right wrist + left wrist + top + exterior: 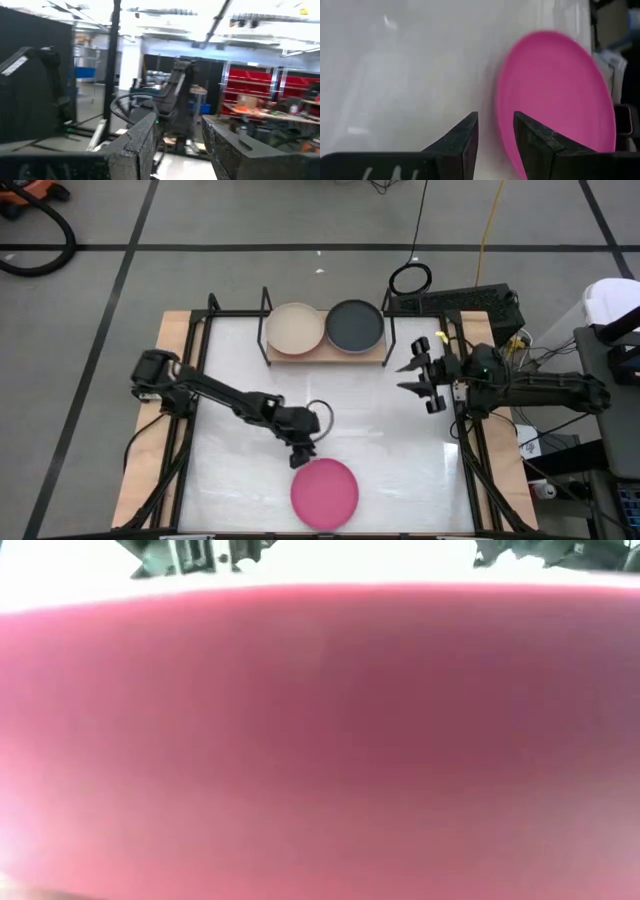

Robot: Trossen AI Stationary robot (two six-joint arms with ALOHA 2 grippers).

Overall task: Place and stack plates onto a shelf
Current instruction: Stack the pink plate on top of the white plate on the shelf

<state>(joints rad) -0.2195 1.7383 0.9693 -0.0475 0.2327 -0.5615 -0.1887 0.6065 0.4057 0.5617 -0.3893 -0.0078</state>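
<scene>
The left gripper will next grab the magenta plate by its rim (304, 470), so that the robot can stack the magenta plate onto the beige plate (295, 327) on the shelf.
A magenta plate (325, 492) lies flat on the white tabletop near its near edge; it fills the low view (320, 740). My left gripper (302, 460) stands at the plate's far-left rim, pointing down and toward the near edge. In the left wrist view (495, 117) its fingers are a little apart, and the plate (560, 95) has its rim between them. The shelf (325, 357) stands at the table's far edge with a beige plate (295, 327) and a black plate (355, 325) side by side on its board. My right gripper (415, 378) hovers open by the right edge (177, 122). My left gripper has one finger (540, 145) over the magenta plate's far-left rim (504, 120) and the other finger over the bare table beside it, coming slanting from above and from the far left. The finger over the bare table is clear of the rim; I cannot tell whether the other finger touches it. The plate lies flat.
Black frame rails (190, 380) run along the table's left and right sides. A large black box and cables (450, 302) lie just beyond the far right corner. Bare white tabletop (370, 410) stretches between the shelf and the magenta plate.
</scene>
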